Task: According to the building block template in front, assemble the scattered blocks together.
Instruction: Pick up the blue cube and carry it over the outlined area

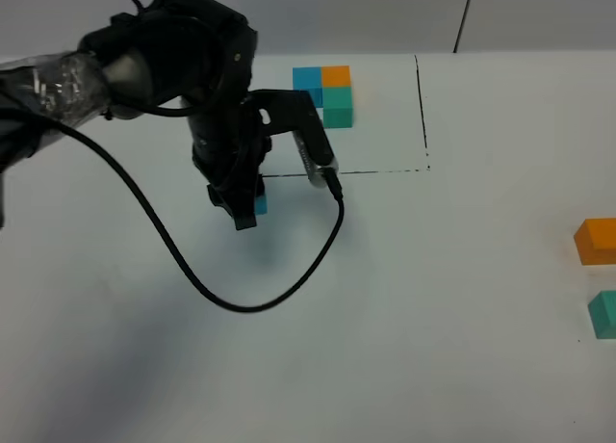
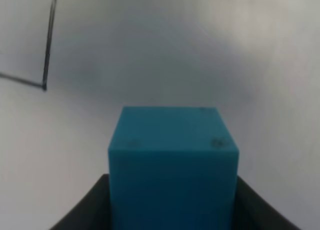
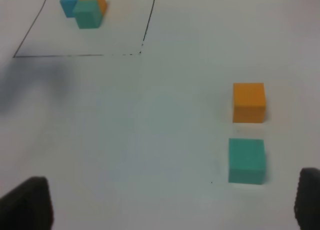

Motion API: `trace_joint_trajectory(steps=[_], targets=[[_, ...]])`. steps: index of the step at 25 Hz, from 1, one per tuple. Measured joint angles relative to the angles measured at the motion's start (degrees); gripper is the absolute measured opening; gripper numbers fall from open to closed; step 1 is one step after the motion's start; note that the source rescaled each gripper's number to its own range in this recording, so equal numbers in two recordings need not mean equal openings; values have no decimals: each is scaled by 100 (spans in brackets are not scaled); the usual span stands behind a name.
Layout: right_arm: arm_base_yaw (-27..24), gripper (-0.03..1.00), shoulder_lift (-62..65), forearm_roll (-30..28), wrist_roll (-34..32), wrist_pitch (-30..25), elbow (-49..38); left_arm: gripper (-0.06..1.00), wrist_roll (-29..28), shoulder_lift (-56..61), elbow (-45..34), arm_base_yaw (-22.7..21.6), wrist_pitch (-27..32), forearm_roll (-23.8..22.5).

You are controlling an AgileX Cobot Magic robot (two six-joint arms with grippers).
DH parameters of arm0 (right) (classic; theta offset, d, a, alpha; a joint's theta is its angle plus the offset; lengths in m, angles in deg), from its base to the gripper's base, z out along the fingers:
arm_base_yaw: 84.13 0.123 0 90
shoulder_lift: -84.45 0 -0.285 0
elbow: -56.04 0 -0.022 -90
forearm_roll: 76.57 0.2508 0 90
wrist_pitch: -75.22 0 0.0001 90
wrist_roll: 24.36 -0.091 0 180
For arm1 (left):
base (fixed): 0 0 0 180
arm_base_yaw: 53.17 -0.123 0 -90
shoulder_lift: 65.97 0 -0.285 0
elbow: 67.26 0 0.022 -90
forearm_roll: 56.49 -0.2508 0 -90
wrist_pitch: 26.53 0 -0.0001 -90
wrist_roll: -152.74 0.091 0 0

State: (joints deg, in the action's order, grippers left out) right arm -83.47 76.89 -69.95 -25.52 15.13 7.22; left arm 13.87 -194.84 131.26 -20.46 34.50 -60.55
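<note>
The sky-blue cube hangs short of the spot in front of the template's teal-green cube, so my left gripper should move it about 9 cm to the right, to that spot, and lower it about 6 cm before releasing it.
The template point(image 1: 329, 92) of sky-blue, orange and teal-green cubes sits at the back inside a thin black frame; it also shows in the right wrist view point(image 3: 84, 7). My left gripper point(image 1: 246, 210) is shut on the loose sky-blue cube point(image 1: 260, 205), just in front of the frame line. The left wrist view shows that cube point(image 2: 172, 165) filling the space between the dark fingers. The loose orange cube point(image 1: 596, 241) and teal-green cube point(image 1: 603, 314) sit at the right edge, apart from each other. In the right wrist view the orange cube point(image 3: 249, 102) and teal-green cube point(image 3: 246, 160) lie ahead of my open, empty right gripper point(image 3: 172, 202).
A black cable point(image 1: 241, 303) loops from the left arm over the white table point(image 1: 404, 347). The frame's black line point(image 1: 423, 106) runs along the right side and front of the template; a corner of it shows in the left wrist view point(image 2: 44, 85).
</note>
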Motion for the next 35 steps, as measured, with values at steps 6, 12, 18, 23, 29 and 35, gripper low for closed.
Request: trace_joint_trajectory(steps=[6,12,18,23,29,35], targets=[[0,94,0,0,0,0,0,1,738,-684,650,291,78,0],[0,92,0,0,0,0,0,1,818,-1180,1155,327,90,0],[0,90,0,0,0,0,0,1,820,-1458,1686,382,115,0],[0,89,0,0,0,0,0,1,820,-1740,2309,437,299,283],[0,88,0,0,-6,0,0,1,845,-2200,3021,437,743,405],[0,88,0,0,-24,0,0,1,959,-2371,3093,437,743,405]])
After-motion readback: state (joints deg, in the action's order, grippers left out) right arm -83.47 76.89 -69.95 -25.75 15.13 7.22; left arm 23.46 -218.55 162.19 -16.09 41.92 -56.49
